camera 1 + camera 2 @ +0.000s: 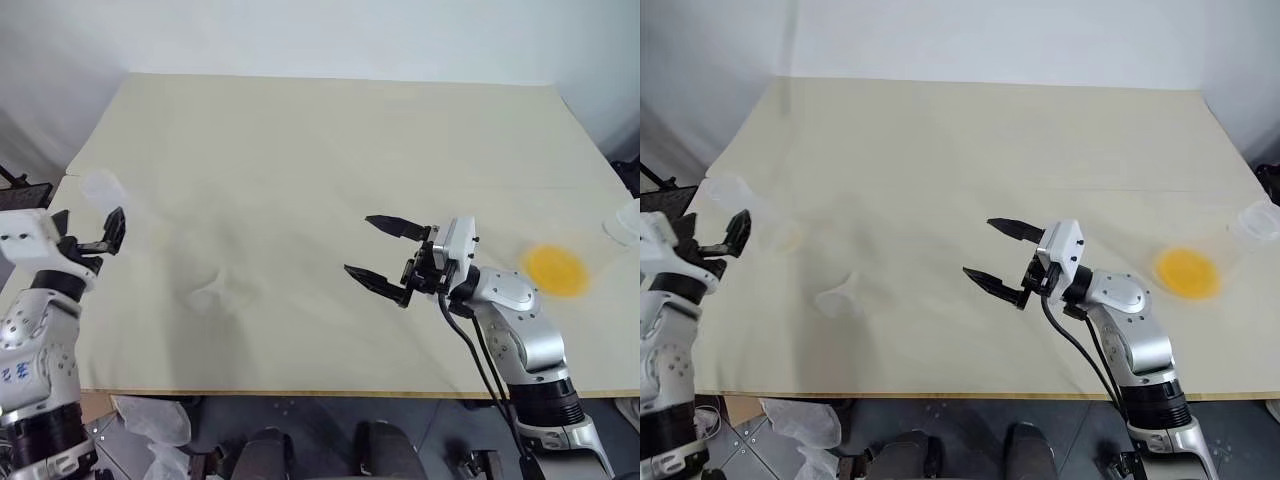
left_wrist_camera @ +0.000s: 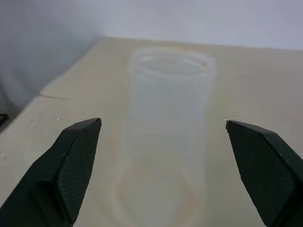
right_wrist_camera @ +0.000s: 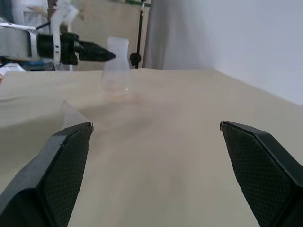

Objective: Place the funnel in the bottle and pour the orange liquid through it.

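I am not ready to close my left gripper on the clear bottle yet. I need to move it toward the bottle first, because empty table shows between its fingers and the bottle in the left wrist view.
The clear bottle stands upright near the table's left edge. My left gripper is open just short of it, with a finger either side of the bottle in the left wrist view and neither touching. The small clear funnel lies on the table between the two arms. My right gripper hovers open and empty over the table's middle, pointing left toward the funnel and bottle. The orange liquid shows as a bright disc in a clear conical flask at the right.
The clear flask's open top shows at the table's right edge, beyond the orange liquid. The beige table stretches bare toward the far wall. Crumpled plastic lies on the floor below the near left corner.
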